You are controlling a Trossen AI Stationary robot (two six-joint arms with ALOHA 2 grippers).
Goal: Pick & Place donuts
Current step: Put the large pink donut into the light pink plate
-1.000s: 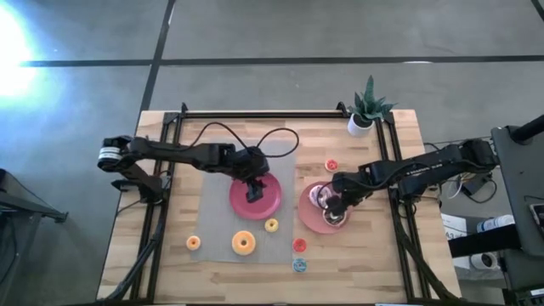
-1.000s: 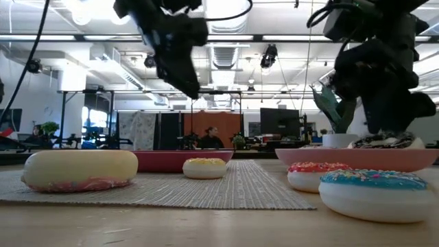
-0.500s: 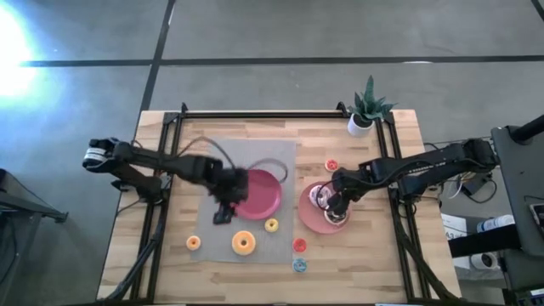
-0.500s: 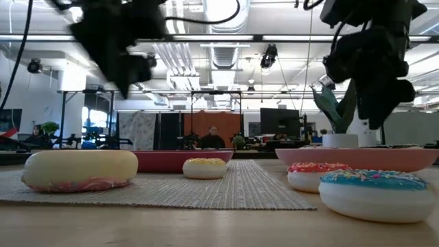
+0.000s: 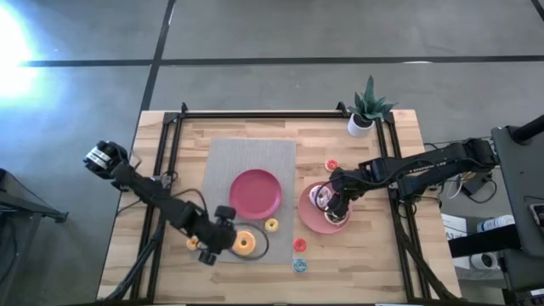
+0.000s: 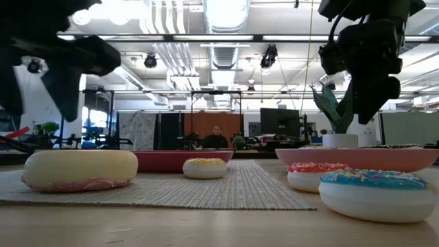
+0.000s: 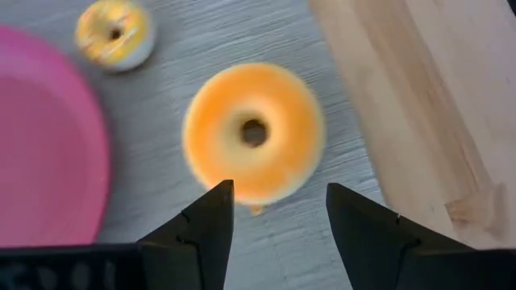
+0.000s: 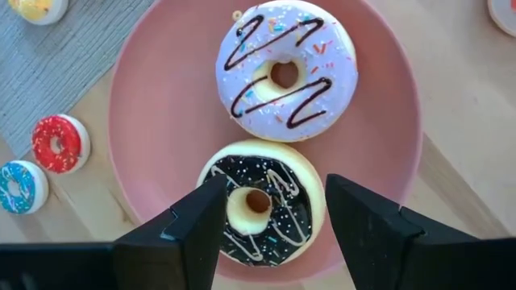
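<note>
Both fingers of my left gripper are still short of the large orange donut's hole (image 7: 253, 133). My left gripper needs to move toward the hole first and then close on the donut (image 7: 258, 173).
My left gripper (image 5: 219, 242) (image 7: 278, 217) is open just left of the large orange donut (image 5: 244, 243) (image 7: 254, 133), which lies flat on the grey mat (image 5: 223, 161); the fingertips are still in the air, higher than the donut and not touching it. My right gripper (image 5: 333, 202) (image 8: 274, 211) is open and empty above the pink plate (image 5: 308, 219) (image 8: 137, 105). On that plate lie the dark chocolate donut (image 8: 260, 205) and the lavender sprinkled donut (image 8: 284, 68). Tiny donuts lie around: yellow (image 5: 271, 225), orange (image 5: 193, 243), red (image 5: 299, 245), blue (image 5: 299, 264), another red (image 5: 331, 165).
A red plate (image 5: 255, 194) stands on the mat. A potted plant (image 5: 365, 110) stands at the far right corner. A black frame (image 5: 255, 114) runs along the table's far and side edges. In the low view a person (image 6: 217, 136) shows far behind the table.
My left gripper has swung from above the red plate toward the table's near left, to beside the large orange donut. My right gripper has risen from the pink plate; the chocolate donut, which showed above the rim in the low view, no longer shows there.
</note>
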